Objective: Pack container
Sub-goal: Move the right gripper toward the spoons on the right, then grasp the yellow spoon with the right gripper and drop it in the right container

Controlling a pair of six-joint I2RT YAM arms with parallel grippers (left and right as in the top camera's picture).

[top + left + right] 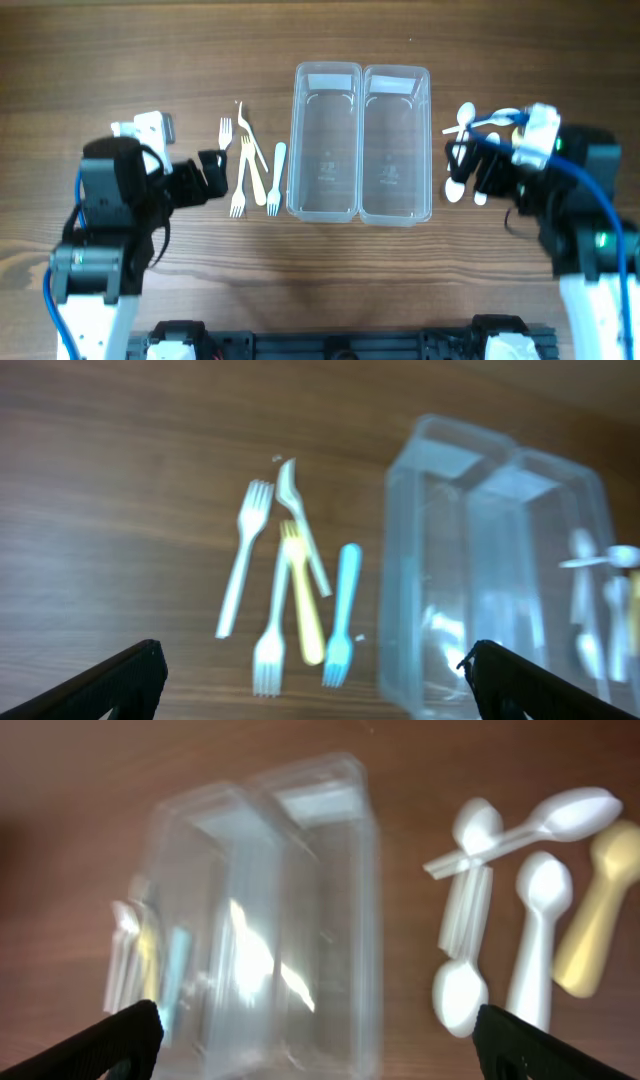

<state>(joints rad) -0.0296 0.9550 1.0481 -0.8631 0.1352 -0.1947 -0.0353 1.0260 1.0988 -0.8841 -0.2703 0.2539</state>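
I need to reach the yellow spoon with my right gripper and grab it by its handle (588,942). Its bowl then stays free to go into a clear container.
Two clear plastic containers stand side by side at the table's middle, the left one (323,140) and the right one (396,145), both empty. Several plastic forks (250,165) in white, yellow and blue lie left of them; they also show in the left wrist view (290,595). Several plastic spoons (465,150) lie right of the containers, seen in the right wrist view (520,910) as white ones and a yellow one. My left gripper (315,680) is open and empty, near the forks. My right gripper (320,1040) is open and empty, over the spoons' side.
The wooden table (320,40) reaches to all edges of the overhead view. The arms' bases sit along the front edge (330,340).
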